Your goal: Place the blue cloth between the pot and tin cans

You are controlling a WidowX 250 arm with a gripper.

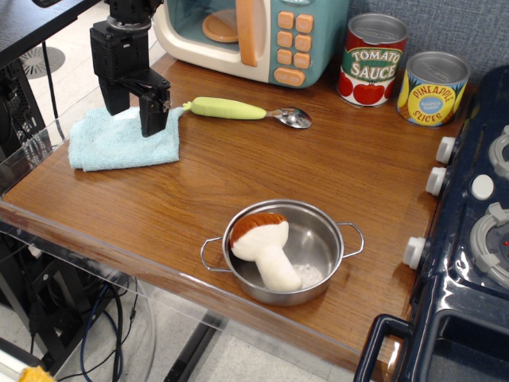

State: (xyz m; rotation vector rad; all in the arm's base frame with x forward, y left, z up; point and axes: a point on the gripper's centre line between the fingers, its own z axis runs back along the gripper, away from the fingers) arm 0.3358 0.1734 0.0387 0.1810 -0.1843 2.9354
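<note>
Next, my gripper presses down on the blue cloth [129,131] and slides it across the table. Then the cloth goes between the pot and tin cans.
The pale aqua-blue cloth [119,143] lies folded at the left end of the wooden counter. My black gripper [134,113] hangs over its far right part with its two fingers spread open, their tips at or just above the cloth. The steel pot [318,243] with wire loop handles stands near the front edge and holds a plush mushroom [261,243]. The red tomato sauce can [373,60] and the yellow pineapple slices can [432,88] stand at the back right.
A toy microwave [262,32] stands at the back. A spoon with a green handle [238,110] lies in front of it, just right of the gripper. A dark blue toy stove [477,215] borders the counter on the right. The counter's front and left edges [95,239] drop off.
</note>
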